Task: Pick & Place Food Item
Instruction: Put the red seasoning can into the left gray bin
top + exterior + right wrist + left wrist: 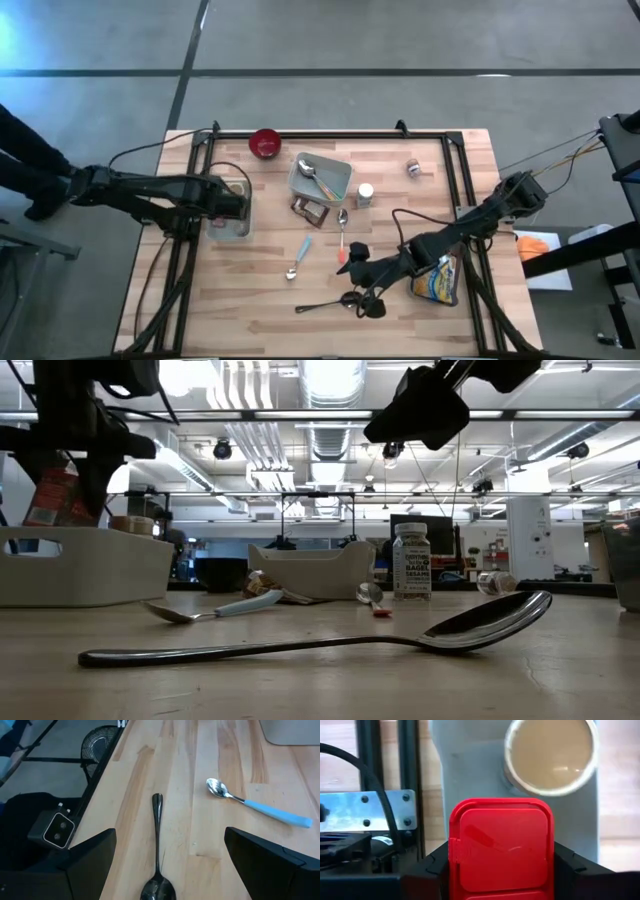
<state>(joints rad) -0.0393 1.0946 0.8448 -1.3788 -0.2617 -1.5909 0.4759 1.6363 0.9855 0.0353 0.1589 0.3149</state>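
The container with the red lid (502, 850) hangs above the grey bin (475, 775), so it's too early to let go. My left gripper should keep hold of the container and lower it about 6 cm first, then open once it is in there.
My left gripper (232, 206) is shut on a container with a red flip lid (501, 845). It hangs over a grey bin (240, 229) at the table's left, and a round can with a beige lid (550, 752) stands in that bin. In the low view the container (52, 495) shows reddish-brown above the bin's rim (80, 540). My right gripper (365, 280) stands open at the near middle of the table. It is above a black spoon (157, 830) that lies flat on the wood, and it touches nothing. My left gripper pinches the container between its two fingers (432, 867), one on each side next to the red lid (540, 870). The fingers point steeply down. The container is lifted clear, above the grey bin and beside the can.
A grey tray (335, 185) with a spoon in it, a red bowl (265, 143), a white bottle (365, 195), a small jar (413, 168), a brown packet (310, 208), a blue-handled spoon (300, 258), an orange-handled spoon (342, 235) and a snack bag (437, 280) lie about. Black frame rails run along the table's left and right sides.
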